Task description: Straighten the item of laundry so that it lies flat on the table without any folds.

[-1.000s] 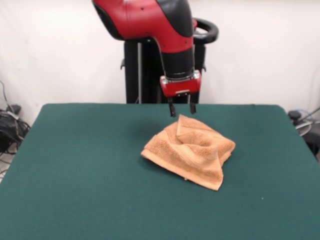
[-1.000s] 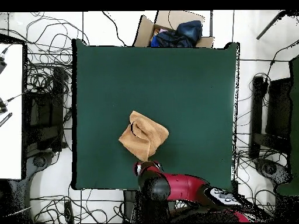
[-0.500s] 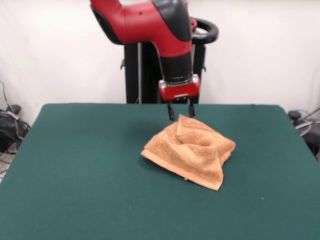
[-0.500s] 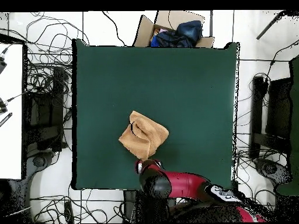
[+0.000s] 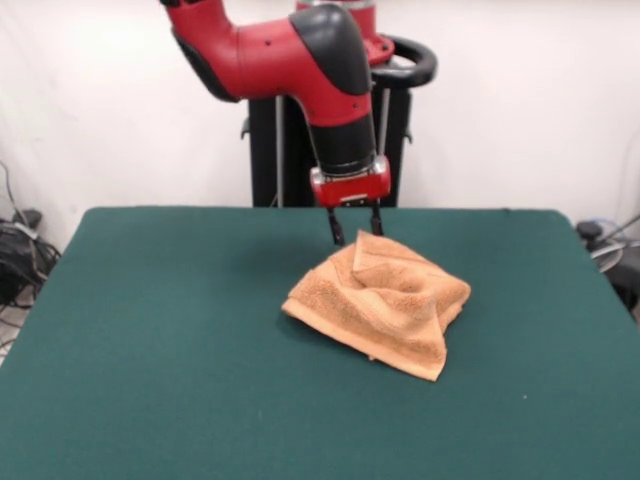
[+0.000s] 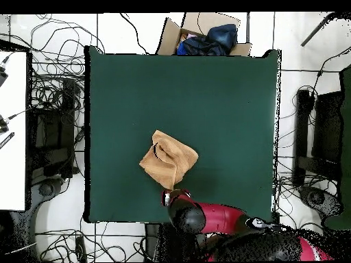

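My gripper grabs the towel by its peaked corner next, to lay the orange-tan towel flat.
The orange-tan towel lies crumpled and folded over itself on the dark green table, a little right of centre in the front view. In the overhead view the towel lies near the robot's side of the table. My gripper hangs open just above the towel's far corner, its two fingers apart and empty. In the overhead view the arm's red wrist covers the gripper, just below the towel's near corner.
The black pedestal stands behind the table's far edge. A cardboard box with dark cloth sits beyond the table's far side in the overhead view. Cables lie on the floor around the table.
The arm has swung a little to the left in the front view and the gripper has dropped slightly toward the towel's far corner. The towel has not moved.
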You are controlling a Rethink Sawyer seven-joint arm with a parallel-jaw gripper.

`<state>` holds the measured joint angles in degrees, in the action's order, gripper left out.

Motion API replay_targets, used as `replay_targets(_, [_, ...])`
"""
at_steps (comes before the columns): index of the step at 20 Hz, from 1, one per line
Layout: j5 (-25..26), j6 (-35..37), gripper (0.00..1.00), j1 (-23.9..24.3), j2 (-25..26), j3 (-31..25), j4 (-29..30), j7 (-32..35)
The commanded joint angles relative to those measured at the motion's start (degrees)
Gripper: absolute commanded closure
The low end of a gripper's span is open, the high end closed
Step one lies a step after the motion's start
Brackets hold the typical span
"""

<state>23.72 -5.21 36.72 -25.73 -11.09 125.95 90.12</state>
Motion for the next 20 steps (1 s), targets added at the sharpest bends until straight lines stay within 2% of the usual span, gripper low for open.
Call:
replay_targets(1, [1.6, 1.7, 0.00, 0.8, 2.7, -6.8, -6.5, 5.2])
replay_targets(10, [3.9, 1.4, 0.00, 4.9, 4.8, -11.5, -5.7, 4.9])
replay_targets(20, [4.7, 0.4, 0.00, 4.7, 3.0, -12.2, -4.8, 5.6])
